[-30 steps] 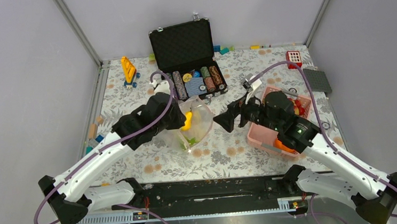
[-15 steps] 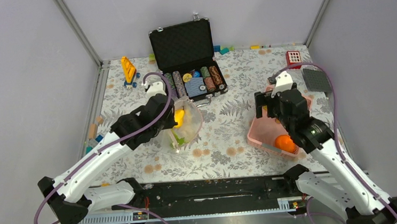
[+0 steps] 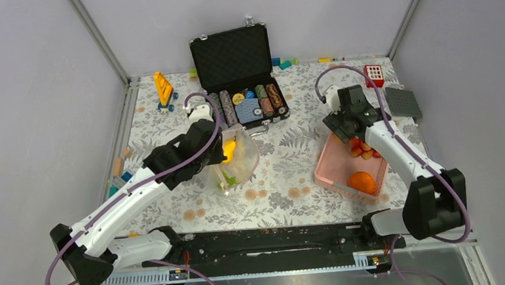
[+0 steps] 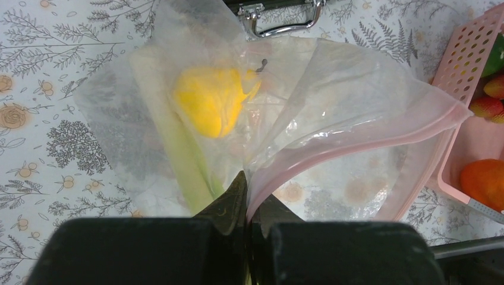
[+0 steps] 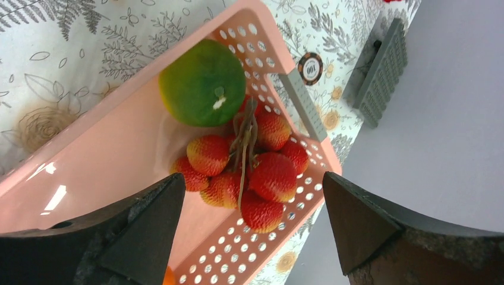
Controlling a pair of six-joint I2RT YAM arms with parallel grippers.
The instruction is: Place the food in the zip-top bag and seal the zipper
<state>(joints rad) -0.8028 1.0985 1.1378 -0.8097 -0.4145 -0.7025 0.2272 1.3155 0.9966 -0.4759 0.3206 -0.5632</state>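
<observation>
The cluster of red pieces will hang free to go into the zip-top bag (image 3: pixel 238 163) when held by its brown stem (image 3: pixel 366 147). My right gripper should grab it there next.
My left gripper (image 4: pixel 249 196) is shut on the pink zipper strip (image 4: pixel 356 139) of the clear zip-top bag (image 3: pixel 238 163) and holds its mouth open. The yellow lemon (image 4: pixel 211 104) and the pale-green celery stalk (image 4: pixel 181 160) lie inside the bag. My right gripper (image 5: pixel 252 196) is open above the pink basket (image 3: pixel 333 167). Below it lie the cluster of red pieces (image 5: pixel 249 169) and the green round fruit (image 5: pixel 202 83). The orange (image 3: pixel 362 182) sits at the basket's near end. In the top view the right gripper (image 3: pixel 345 125) hovers over the basket's far end.
An open black case (image 3: pixel 237 69) with poker chips stands behind the bag. A yellow toy (image 3: pixel 163 88), a red block (image 3: pixel 373 74) and a grey plate (image 3: pixel 403 102) lie near the back. A loose chip (image 5: pixel 309 67) lies beside the basket.
My right arm has swung from the table's middle to the right and far over the basket, its gripper now open above the red cluster. The left gripper still holds the bag, shifted slightly left.
</observation>
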